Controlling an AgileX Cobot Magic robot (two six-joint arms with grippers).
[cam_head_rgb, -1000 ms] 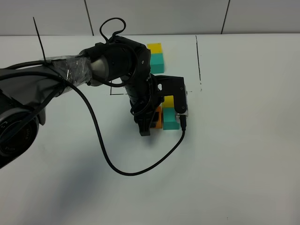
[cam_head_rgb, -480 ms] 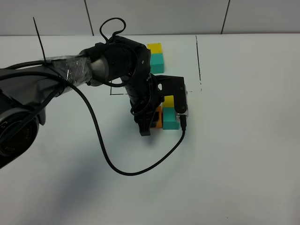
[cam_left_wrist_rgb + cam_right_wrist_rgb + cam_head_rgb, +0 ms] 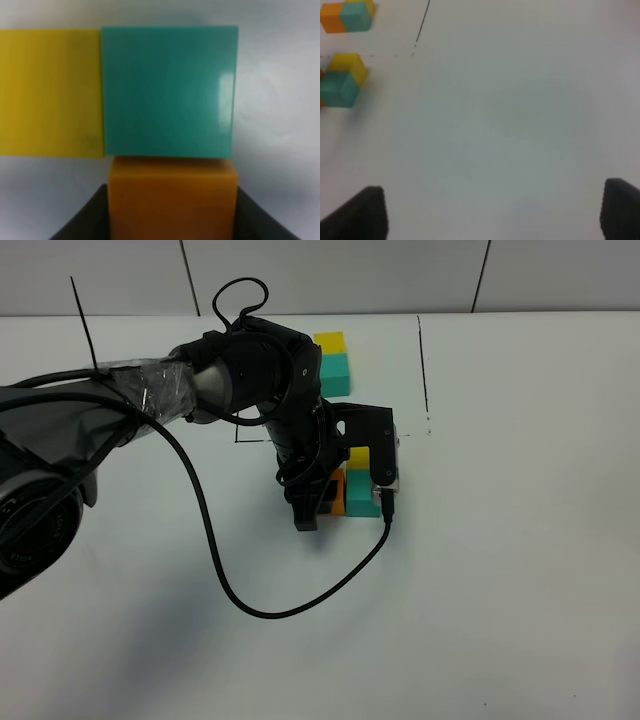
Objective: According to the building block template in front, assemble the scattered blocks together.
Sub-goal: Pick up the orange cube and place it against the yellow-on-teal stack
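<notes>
I should release the orange cube (image 3: 338, 492) from my left gripper, because it rests level against the teal cube on the tabletop and would stay there if I opened.
The template's yellow (image 3: 330, 342) and teal (image 3: 336, 373) cubes sit at the table's back; its orange cube is hidden behind my left arm there, but shows in the right wrist view (image 3: 331, 24). In the middle, the loose yellow cube (image 3: 359, 456) touches the loose teal cube (image 3: 362, 498), and the loose orange cube (image 3: 338, 492) sits against the teal one. My left gripper (image 3: 320, 504) is shut on the orange cube (image 3: 172, 197), its dark fingers (image 3: 82, 222) flanking it. My right gripper (image 3: 495, 200) is open, empty and well away from the cubes.
Thin black lines (image 3: 422, 370) mark the white table around the template. A black cable (image 3: 300, 605) loops from the left wrist over the table in front of the cubes. A grey wall runs along the back.
The left gripper and orange cube have shifted very slightly; the cable loop has shifted a little. The other cubes have not moved.
</notes>
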